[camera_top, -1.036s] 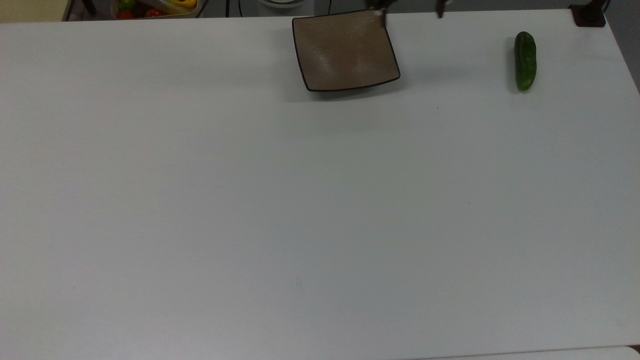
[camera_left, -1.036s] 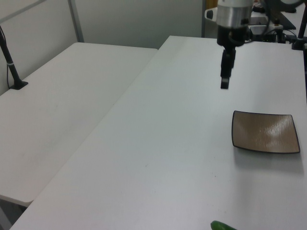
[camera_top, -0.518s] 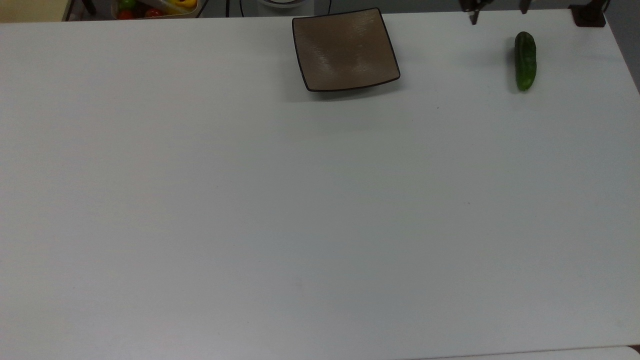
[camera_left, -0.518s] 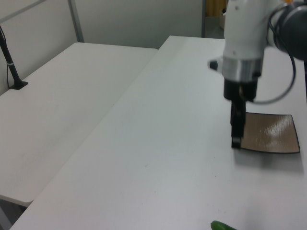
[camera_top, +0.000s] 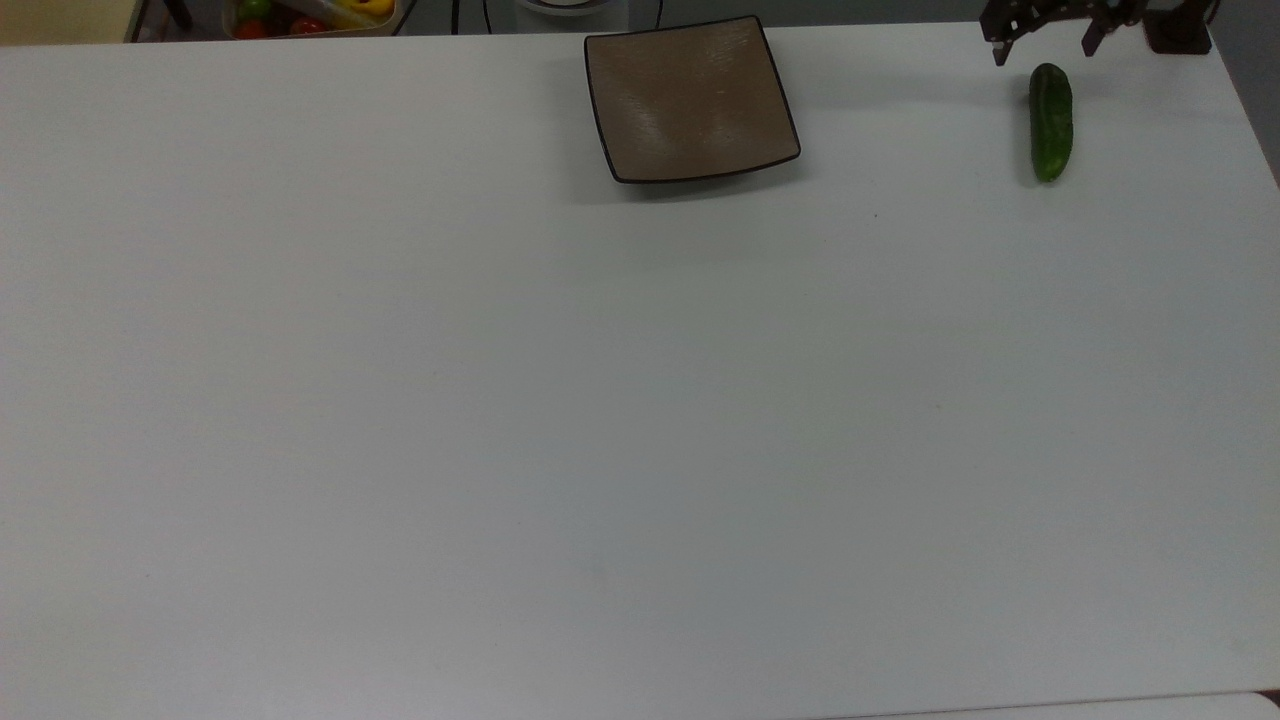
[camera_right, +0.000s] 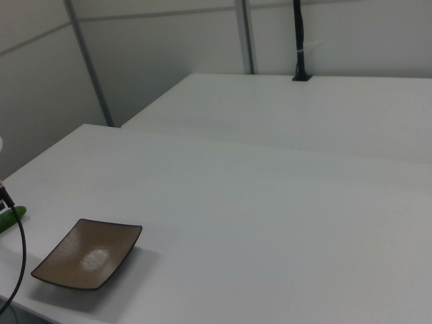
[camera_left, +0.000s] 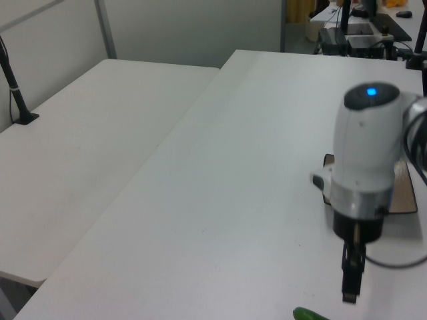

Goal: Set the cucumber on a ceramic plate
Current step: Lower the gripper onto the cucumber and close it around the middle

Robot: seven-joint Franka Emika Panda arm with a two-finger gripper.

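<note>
My gripper grabs the cucumber's middle next, to set the cucumber on the ceramic plate (camera_left: 409, 195).
The cucumber (camera_top: 1051, 122), short and dark green, lies on the white table near the top view's right edge; its end shows in the left view (camera_left: 309, 315) and in the right view (camera_right: 11, 218). The ceramic plate (camera_top: 690, 100), square and brown with a dark rim, sits bare at the table's far edge (camera_right: 88, 253); in the left view my arm covers most of the plate (camera_left: 409, 195). My gripper (camera_top: 1044, 47) is open, its fingers spread on either side of the cucumber's far end, and it hangs just above the table (camera_left: 349, 292) with nothing held.
A tub of coloured vegetables (camera_top: 310, 14) stands beyond the table at the top view's upper left. A dark clamp base (camera_top: 1176, 30) sits at the table's far right corner. A second white table (camera_left: 87, 147) with a black post (camera_left: 15, 83) adjoins this one.
My gripper has travelled from the plate's corner toward the top view's right, to the cucumber's far end. In the left view it came nearer and lower. Plate and cucumber stayed put.
</note>
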